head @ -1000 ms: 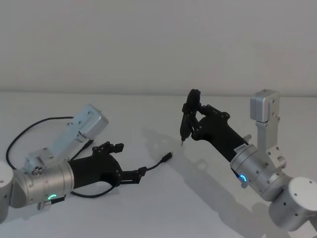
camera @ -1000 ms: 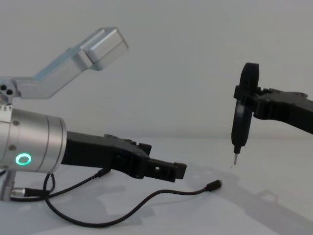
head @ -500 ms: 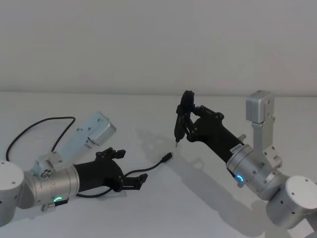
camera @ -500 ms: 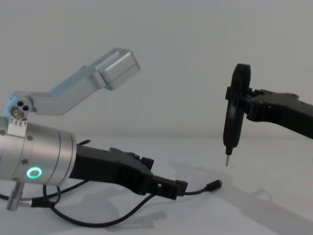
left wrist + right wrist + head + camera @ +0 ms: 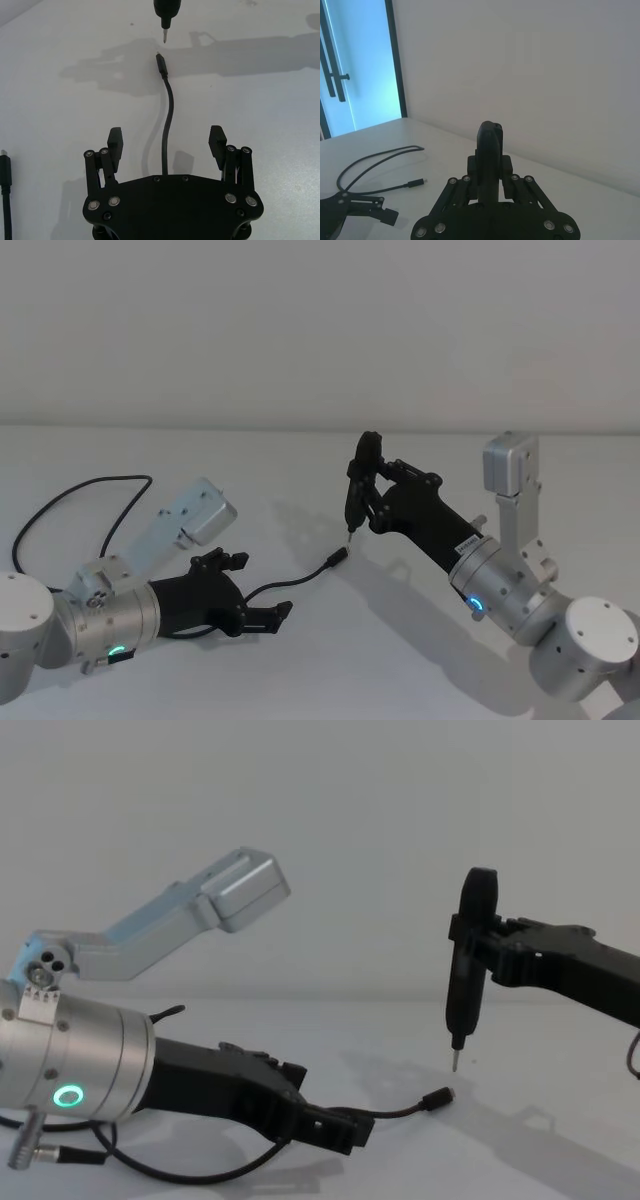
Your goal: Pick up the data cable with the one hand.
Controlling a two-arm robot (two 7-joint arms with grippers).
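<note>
The pointed tool tip (image 5: 456, 1063) hangs close over the plug, so the left gripper should next grip the data cable by the bare cord behind its plug (image 5: 342, 1110).
The data cable (image 5: 300, 578) lies on the white table, its small plug (image 5: 337, 559) pointing toward the right arm. My left gripper (image 5: 258, 587) is low over the table and open. In the left wrist view the cable (image 5: 167, 100) runs straight out between the two spread fingers of the left gripper (image 5: 166, 135), touching neither. From the chest the left gripper (image 5: 325, 1105) sits to the left of the plug (image 5: 438, 1098). My right gripper (image 5: 375, 490) is shut on an upright black pen-like tool (image 5: 468, 960), whose tip hangs just above the table near the plug.
The cable's long loop (image 5: 60, 500) curves over the table at the back left. Another black plug end (image 5: 5, 172) lies beside the left gripper. A plain wall stands behind the table; a glass door (image 5: 355, 60) is off to one side.
My left arm has sunk toward the table and drawn back, bringing the open gripper down around the cable. The right arm has carried the tool leftward and lower, closer to the plug.
</note>
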